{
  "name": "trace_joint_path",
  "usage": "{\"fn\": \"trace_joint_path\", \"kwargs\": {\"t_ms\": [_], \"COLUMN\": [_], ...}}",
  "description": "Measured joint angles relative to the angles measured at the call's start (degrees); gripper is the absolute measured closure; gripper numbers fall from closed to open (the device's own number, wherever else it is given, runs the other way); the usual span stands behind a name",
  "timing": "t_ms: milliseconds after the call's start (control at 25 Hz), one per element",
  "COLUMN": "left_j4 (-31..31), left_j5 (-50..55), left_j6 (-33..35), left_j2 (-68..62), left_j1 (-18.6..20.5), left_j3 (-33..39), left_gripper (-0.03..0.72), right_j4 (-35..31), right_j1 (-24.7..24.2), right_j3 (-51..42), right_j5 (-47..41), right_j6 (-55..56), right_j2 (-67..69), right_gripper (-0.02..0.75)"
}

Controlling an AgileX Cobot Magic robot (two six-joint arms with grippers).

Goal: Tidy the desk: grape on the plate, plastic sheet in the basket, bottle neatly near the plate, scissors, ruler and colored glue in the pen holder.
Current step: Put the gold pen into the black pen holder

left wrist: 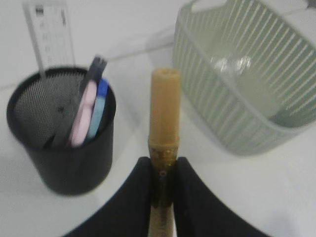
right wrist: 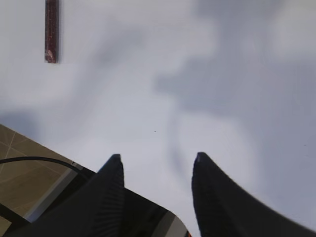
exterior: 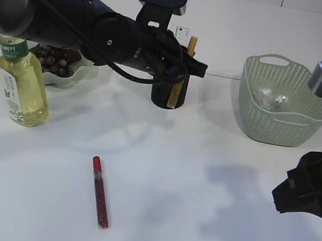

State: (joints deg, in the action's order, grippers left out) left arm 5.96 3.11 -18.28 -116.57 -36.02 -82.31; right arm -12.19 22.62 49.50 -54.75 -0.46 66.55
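Note:
The yellow glue stick point(left wrist: 164, 108) hangs outside, beside the black mesh, so the left gripper should keep hold of it and move about 11 cm across, toward the pen holder, until the stick's lower end is inside the pen holder's rim, and only then let go.
My left gripper point(left wrist: 163, 163) is shut on a yellow colored glue stick point(left wrist: 164, 108), which it holds just in front of the black mesh pen holder point(left wrist: 64, 163). In the exterior view this stick point(exterior: 184, 69) hangs slanted in front of the holder point(exterior: 160, 95). The holder contains the clear ruler point(left wrist: 49, 34) and separate pink and blue sticks point(left wrist: 86, 113). A red glue stick point(exterior: 100, 192) lies on the table in front. My right gripper point(right wrist: 158, 158) hovers open and empty at the right. Grapes point(exterior: 57, 57) sit on the pale green plate point(exterior: 72, 78), with the bottle point(exterior: 23, 88) beside it.
The green basket point(exterior: 275, 124) stands at the back right with the crumpled plastic sheet point(exterior: 271, 99) inside. The left arm stretches across the back of the table above the plate. The table's near edge shows in the right wrist view.

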Motion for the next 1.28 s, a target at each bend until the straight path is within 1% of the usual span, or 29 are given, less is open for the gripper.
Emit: {"fn": "trace_joint_path", "kwargs": {"t_ms": [200,360,480,560,760,960,1280], "left_j4": [0.3,0.5,0.6,0.6,0.7,1.0,1.1], "left_j5": [-14.8,-25.2,-29.8,-31.0,-31.0,-30.9,-30.7], "left_j6": [0.0,0.0,0.0,0.2,0.8,2.4,2.9], "left_j2": [0.0,0.0,-0.6,-1.9,-6.9,-10.9,-13.7], "left_j1": [1.4,3.7,5.7,7.0,8.3,8.7,9.1], "left_j3": [0.0,0.0,-0.4,-1.8,-6.1,-8.3,-10.6], "left_gripper": [0.599,0.599,0.599,0.599,0.598,0.596,0.595], "right_j4": [2.0,2.4,2.6,2.6,2.7,2.7,2.7], "right_j1": [0.0,0.0,0.0,0.0,0.0,0.0,0.0], "right_j3": [0.0,0.0,0.0,0.0,0.0,0.0,0.0], "right_j5": [0.0,0.0,0.0,0.6,1.5,1.5,1.6], "right_j6": [0.0,0.0,0.0,0.0,0.0,0.0,0.0], "right_j2": [0.0,0.0,0.0,0.0,0.0,0.0,0.0], "right_gripper": [0.374,0.374,0.374,0.374,0.374,0.374,0.374]}}
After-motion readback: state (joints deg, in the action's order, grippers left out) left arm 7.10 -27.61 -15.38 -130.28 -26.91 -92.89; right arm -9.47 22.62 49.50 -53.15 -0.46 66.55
